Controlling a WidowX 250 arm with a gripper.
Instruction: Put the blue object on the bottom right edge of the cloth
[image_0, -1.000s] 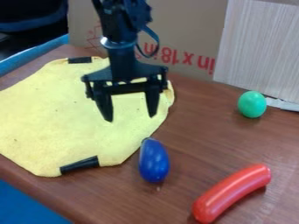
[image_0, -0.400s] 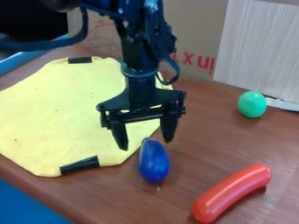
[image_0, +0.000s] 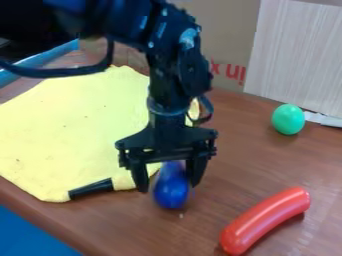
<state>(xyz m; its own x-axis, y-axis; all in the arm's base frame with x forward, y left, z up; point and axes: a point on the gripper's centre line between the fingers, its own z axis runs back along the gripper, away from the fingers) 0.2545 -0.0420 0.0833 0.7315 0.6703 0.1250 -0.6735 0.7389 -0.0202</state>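
Observation:
I should next grab the blue object's rounded sides to set it on the cloth's bottom edge.
The gripper (image_0: 167, 189) hangs low in front of the yellow cloth's right side, its two fingers apart and open. Between and just below them is the blue object (image_0: 172, 192), a smooth eggplant shape lying on the brown table beside the cloth's lower right edge; its upper end is partly hidden by the gripper. Whether either finger touches it I cannot tell. The yellow cloth (image_0: 67, 130) lies spread at the left, with a black strip at its lower edge.
A red sausage-shaped object (image_0: 264, 220) lies at the lower right. Farther back on the right sits a green ball (image_0: 288, 119). Cardboard (image_0: 230, 30) and a pale ribbed panel (image_0: 297, 60) stand along the back. The table's front edge runs across the lower left.
From above the cloth, the gripper has come down and to the right, so its fingers now flank the blue object. That object appears shifted very slightly left.

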